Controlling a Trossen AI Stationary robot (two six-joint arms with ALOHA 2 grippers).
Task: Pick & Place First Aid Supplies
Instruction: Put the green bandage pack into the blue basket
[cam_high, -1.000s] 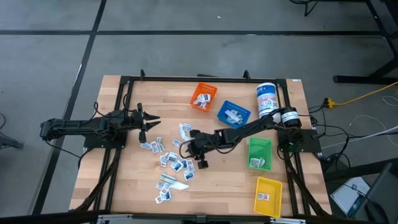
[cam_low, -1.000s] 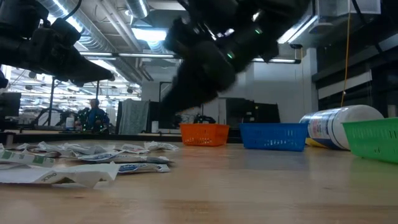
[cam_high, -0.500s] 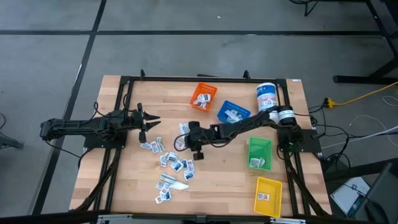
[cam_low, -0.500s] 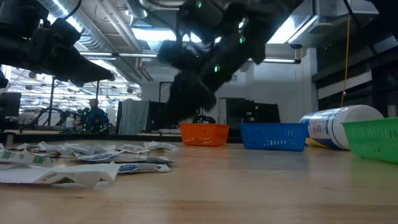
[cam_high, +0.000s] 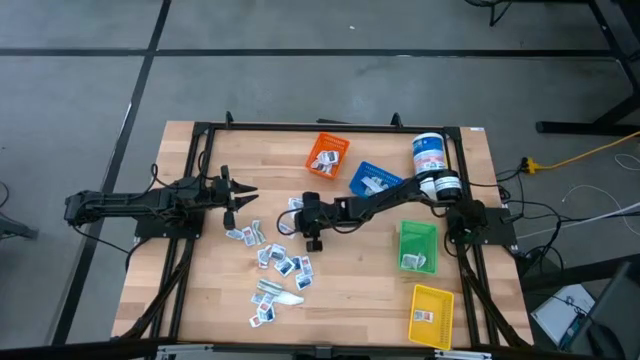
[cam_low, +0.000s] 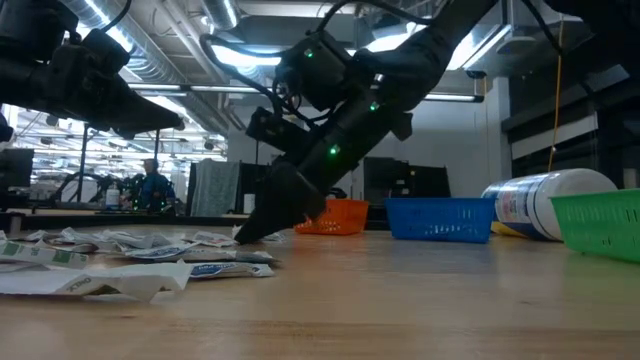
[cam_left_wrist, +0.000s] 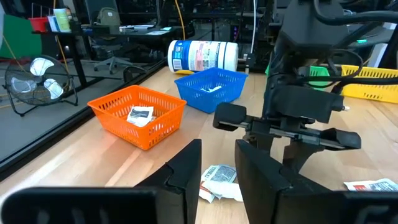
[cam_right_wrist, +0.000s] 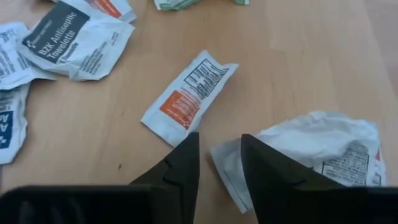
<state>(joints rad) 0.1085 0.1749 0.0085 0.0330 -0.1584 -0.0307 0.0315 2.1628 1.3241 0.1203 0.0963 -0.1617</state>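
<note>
I will next use my right gripper to pick up the crumpled white packet by its plain end, so that I can place it in the blue bin.
The first aid supplies, small flat white packets, lie scattered on the wooden table left of centre. My right gripper is open and points slanting down, low over the far end of the scatter. The near corner of a crumpled white packet shows between its fingertips. A flat packet with orange print lies just ahead of them. My left gripper is open, holds nothing, and hovers level above the table at the left. My right gripper comes slanting down from the table's right, its fingertips close to the tabletop. One stands on each side of the crumpled packet's corner. Whether they touch the packet, I cannot tell.
An orange bin and a blue bin stand at the back, each with a packet inside. A white canister lies at the back right. A green bin and a yellow bin stand at the right.
My right gripper has gone toward the table's far and left edges and down, tipping further downward, until its fingertips are low over the far packets. The packets have not moved.
</note>
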